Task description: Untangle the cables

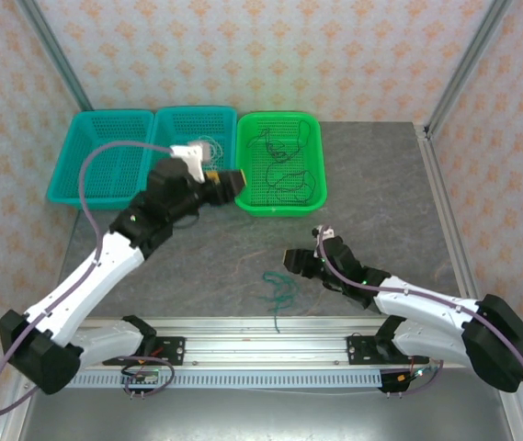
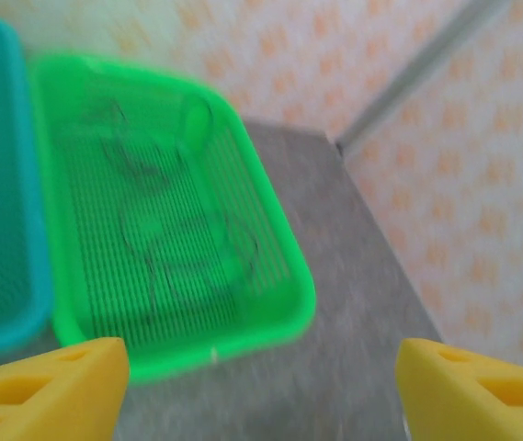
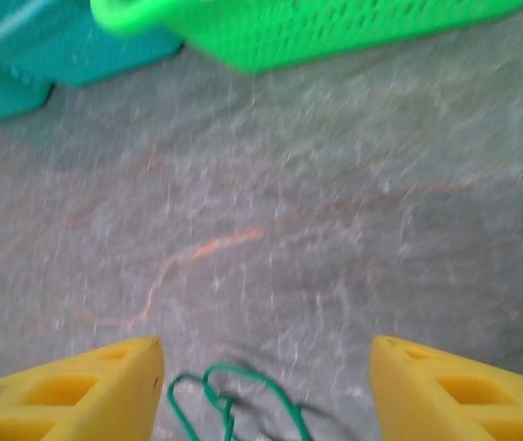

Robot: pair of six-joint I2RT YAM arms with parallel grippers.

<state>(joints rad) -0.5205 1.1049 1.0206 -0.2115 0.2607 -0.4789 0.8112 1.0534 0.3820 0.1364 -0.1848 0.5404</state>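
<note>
The right gripper will next take hold of the green-teal cable (image 1: 277, 292) by its loops nearest the baskets, so the rest stays free for the left gripper to untangle.
A green-teal cable (image 1: 277, 292) lies looped on the grey table near the front edge; its loops also show at the bottom of the right wrist view, green-teal cable (image 3: 229, 400). My right gripper (image 1: 290, 261) hovers open just right of and above it. Thin black cables (image 1: 281, 167) lie in the green basket (image 1: 312, 200), blurred black cables (image 2: 174, 234) in the left wrist view. A white cable (image 1: 206, 150) rests in the middle teal basket (image 1: 171, 124). My left gripper (image 1: 231, 182) is open, raised beside the green basket's (image 2: 284, 326) near left corner, holding nothing.
A second teal basket (image 1: 97, 156) stands at the far left. Metal frame posts (image 1: 463, 69) rise at the table's back corners. The aluminium rail (image 1: 261, 349) runs along the near edge. Bare grey tabletop (image 1: 380, 193) lies right of the baskets.
</note>
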